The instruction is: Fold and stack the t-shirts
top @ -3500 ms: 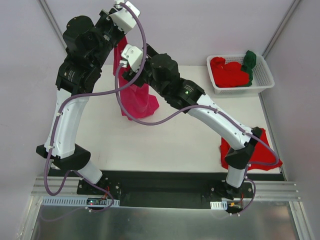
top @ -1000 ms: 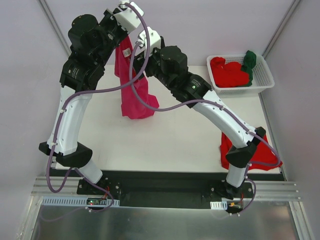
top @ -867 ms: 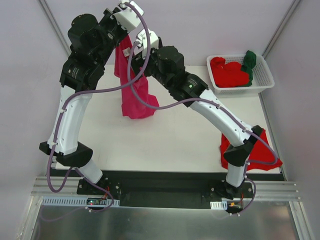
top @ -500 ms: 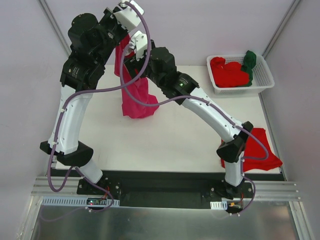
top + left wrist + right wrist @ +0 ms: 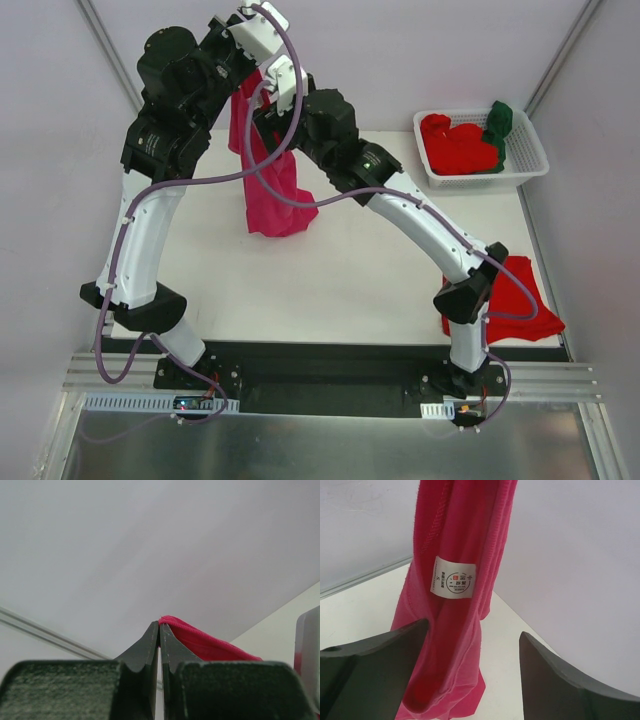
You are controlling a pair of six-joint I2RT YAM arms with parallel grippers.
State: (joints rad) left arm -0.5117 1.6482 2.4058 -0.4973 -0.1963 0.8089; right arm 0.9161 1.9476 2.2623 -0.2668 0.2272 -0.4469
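Note:
Next, my right gripper grabs the magenta-pink t-shirt's stitched edge (image 5: 463,636), across the white label (image 5: 453,577) from my left gripper, to spread the t-shirt for folding.
A magenta-pink t-shirt (image 5: 272,195) hangs bunched from my left gripper (image 5: 243,82), high above the table's far left, with its lower end resting on the table. In the left wrist view the left gripper (image 5: 160,626) is shut on the shirt's stitched edge (image 5: 205,642). My right gripper (image 5: 260,116) is right beside the hanging cloth, just below the left one. In the right wrist view the right gripper (image 5: 473,630) is open. The magenta-pink shirt (image 5: 457,525) and its white label (image 5: 453,577) hang just beyond the left finger, not gripped.
A bright red t-shirt (image 5: 515,300) lies at the table's front right, partly under my right arm's elbow. A white slotted basket (image 5: 480,181) at the back right holds red shirts (image 5: 458,145) and a dark green one (image 5: 498,122). White table (image 5: 350,280) spreads between them.
My right gripper has moved only slightly, still beside the hanging magenta shirt, and its elbow has shifted slightly left, still partly over the red shirt. The left gripper holds the shirt in the same place.

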